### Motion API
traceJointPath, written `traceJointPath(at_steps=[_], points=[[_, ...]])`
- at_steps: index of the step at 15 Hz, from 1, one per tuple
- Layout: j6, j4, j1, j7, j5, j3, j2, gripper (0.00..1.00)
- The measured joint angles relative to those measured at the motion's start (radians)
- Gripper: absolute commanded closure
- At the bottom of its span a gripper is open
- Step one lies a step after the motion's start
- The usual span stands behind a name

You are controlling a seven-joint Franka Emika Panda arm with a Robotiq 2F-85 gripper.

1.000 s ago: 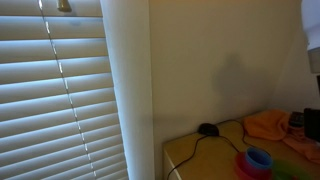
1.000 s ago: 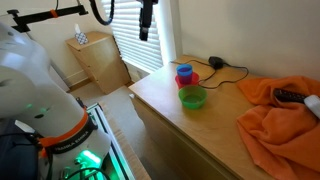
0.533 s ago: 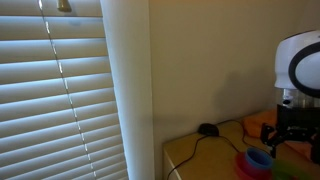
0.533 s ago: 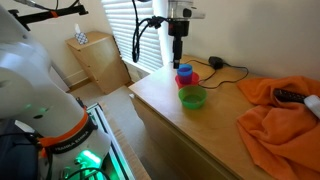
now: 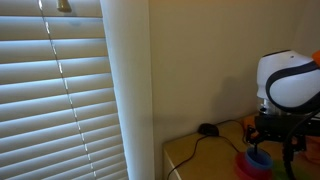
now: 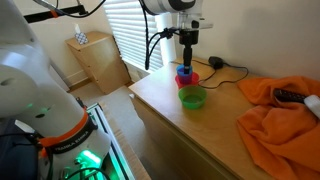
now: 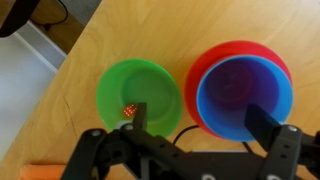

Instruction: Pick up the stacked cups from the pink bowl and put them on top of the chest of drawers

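Observation:
My gripper reaches the stacked cups next and grabs the side of the cups' rim facing the green bowl, leaving their base free to set them upright.
The stacked cups (image 7: 244, 92), blue outside and purple inside, stand upright in the pink bowl (image 7: 193, 75) on a wooden top. They also show in both exterior views (image 6: 185, 71) (image 5: 259, 157), as does the pink bowl (image 6: 192, 79) (image 5: 247, 169). My gripper (image 7: 200, 125) is open and empty, just above the cups (image 6: 187, 60). In the wrist view one finger lies over the green bowl and the other over the cups' rim. A small wooden chest of drawers (image 6: 96, 60) stands on the floor by the blinds.
A green bowl (image 7: 140, 92) (image 6: 192, 97) with a small red die (image 7: 128, 110) sits beside the pink bowl. An orange cloth (image 6: 278, 120) with a dark remote (image 6: 290, 97) covers one end. A black power adapter (image 6: 214, 62) (image 5: 207, 129) and cable lie near the wall.
The arm has swung in from the side and come down, so the gripper now hangs right over the cups and the bowls. The cups and bowls have not moved.

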Motion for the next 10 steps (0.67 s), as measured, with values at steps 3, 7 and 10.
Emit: traceJointPath(at_steps=[3,7,10], points=[[0.001,0.005,0.024,0.01,0.002,-0.009,0.02,0.34],[0.019,0.001,0.054,0.026,0.005,-0.011,0.047,0.69],[0.054,-0.012,0.07,0.037,0.005,-0.014,0.065,0.92]])
